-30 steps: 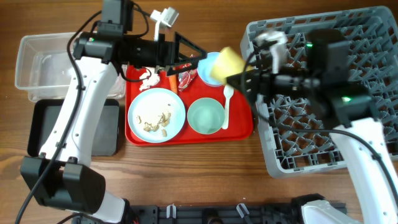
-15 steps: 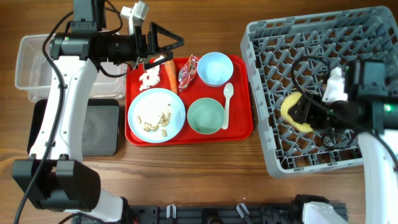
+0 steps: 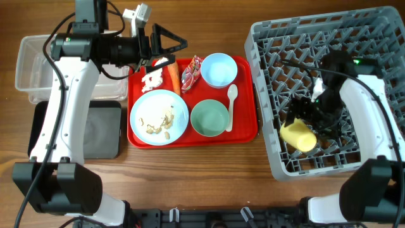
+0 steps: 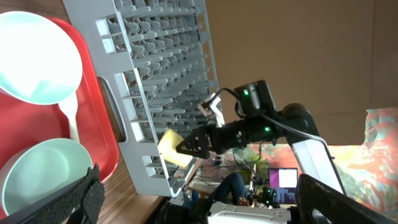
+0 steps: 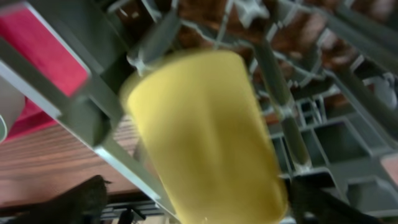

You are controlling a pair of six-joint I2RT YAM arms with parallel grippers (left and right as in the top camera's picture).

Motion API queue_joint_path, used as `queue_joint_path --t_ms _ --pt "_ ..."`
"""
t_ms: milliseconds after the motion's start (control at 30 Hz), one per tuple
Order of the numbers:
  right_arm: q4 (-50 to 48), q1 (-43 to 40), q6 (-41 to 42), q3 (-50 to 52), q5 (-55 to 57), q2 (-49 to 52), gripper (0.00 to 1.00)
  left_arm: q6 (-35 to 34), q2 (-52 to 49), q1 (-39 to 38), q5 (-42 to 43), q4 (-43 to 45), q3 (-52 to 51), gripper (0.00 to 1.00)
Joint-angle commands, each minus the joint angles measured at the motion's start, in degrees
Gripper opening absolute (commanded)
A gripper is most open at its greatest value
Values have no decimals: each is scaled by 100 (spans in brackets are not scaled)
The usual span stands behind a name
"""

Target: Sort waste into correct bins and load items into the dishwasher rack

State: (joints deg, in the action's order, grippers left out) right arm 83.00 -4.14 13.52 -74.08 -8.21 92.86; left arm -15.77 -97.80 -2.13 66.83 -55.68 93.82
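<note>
My right gripper grabs the pale blue bowl by its rack-side rim (image 3: pixel 236 68) next, which leaves the bowl's body free to load into the dishwasher rack (image 3: pixel 380 38).
The small yellow cup (image 3: pixel 297 136) lies on its side in the front left part of the grey dishwasher rack (image 3: pixel 380 38). My right gripper (image 3: pixel 304 120) is right above it; in the right wrist view the cup (image 5: pixel 199 124) sits between the spread fingers (image 5: pixel 199 202) with a gap on one side. My left gripper (image 3: pixel 169 47) is open and empty, above the red tray's back left corner. Below it lie the white tissue (image 3: pixel 150 79), carrot (image 3: pixel 172 77) and red wrapper (image 3: pixel 190 71). The blue plate (image 3: pixel 159 116) carries beige scraps. The pale blue bowl (image 3: pixel 218 68), green bowl (image 3: pixel 209 118) and white spoon (image 3: pixel 231 104) sit on the tray.
The red tray (image 3: pixel 248 130) stands between the rack and the bins. The clear tub (image 3: pixel 44 63) is at the back left, the black tray (image 3: pixel 101 136) in front of it. The left wrist view shows the rack (image 4: pixel 155 62) and both bowls.
My right arm carried the yellow cup from over the tray into the rack and lowered it to the front left part. My left gripper drew back left, then stayed still.
</note>
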Motion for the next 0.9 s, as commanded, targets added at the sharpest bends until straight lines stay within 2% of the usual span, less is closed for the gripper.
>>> queue_joint_path --t_ms 0,133,200,300,333,467,567,700,867 --pt "-299 175 -2 -160 -181 -125 100 59 37 2 -107 -48 33 100" --pt "-1032 533 -79 -525 -1075 -715 100 59 127 7 -686 -94 33 100" --pt "-1746 822 -170 -542 -1744 -1045 96 57 275 9 -1379 -168 33 99" --pt "-2623 1287 -125 -542 -1939 -1250 87 11 573 74 -2437 -378 33 100" --pt "-2883 1480 -46 -542 -1867 -1250 84 -160 734 153 -2994 -503 33 99" --pt "-3445 2162 483 -538 -944 -977 81 -911 1311 551 -4828 -990 33 100" --pt "-3674 2500 1051 -538 162 -466 71 -1423 1718 944 -5967 -1349 33 100" --pt "-4127 2566 1237 -538 743 260 70 -1469 2000 1351 -6520 -1512 33 100" --pt "-5034 2562 1193 -538 844 1161 68 -1469 2065 1633 -6544 -1537 33 100"
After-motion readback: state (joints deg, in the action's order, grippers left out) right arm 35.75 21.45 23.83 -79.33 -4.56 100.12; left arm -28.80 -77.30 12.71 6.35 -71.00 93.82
